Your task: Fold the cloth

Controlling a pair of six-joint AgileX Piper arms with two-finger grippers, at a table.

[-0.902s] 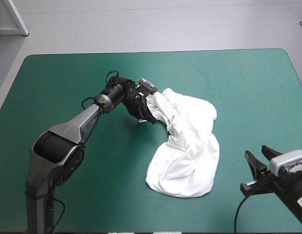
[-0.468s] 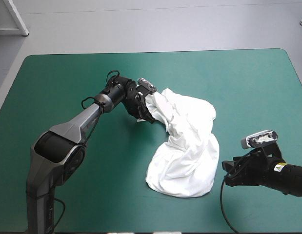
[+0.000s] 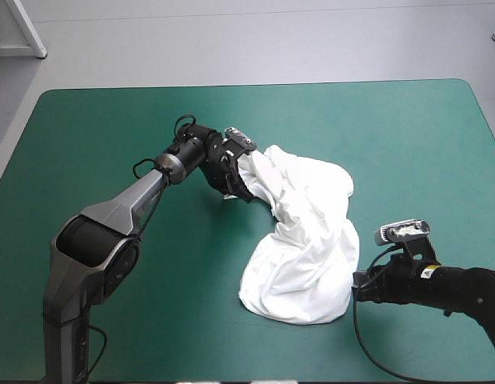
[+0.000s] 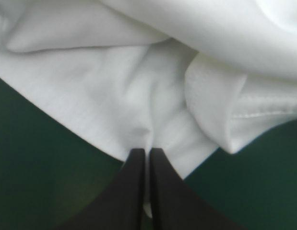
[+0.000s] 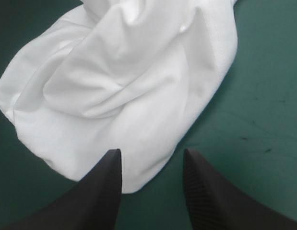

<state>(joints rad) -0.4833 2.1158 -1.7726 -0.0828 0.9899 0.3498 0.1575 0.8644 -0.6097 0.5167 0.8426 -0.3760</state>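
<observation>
A rounded lobe of the T-shirt is between the open fingers of my right gripper, and my left gripper holds another part of the T-shirt. My right gripper should pinch that lobe's edge next.
The white T-shirt lies as a long crumpled heap on the teal-green cover, running from mid-table toward the near right. My left gripper is at the heap's far left end, shut on the T-shirt; in the left wrist view the black fingers pinch a fold of the T-shirt. My right gripper sits low at the heap's near right edge. In the right wrist view my right gripper is open, and a rounded lobe of the T-shirt reaches between the fingertips.
Bare teal-green cover surrounds the heap on all sides, widest on the left and on the right. Grey floor lies beyond the table's far edge.
My right arm has come in from the near right corner, dropped low and moved left up to the T-shirt's near edge. The left gripper and the heap have hardly moved.
</observation>
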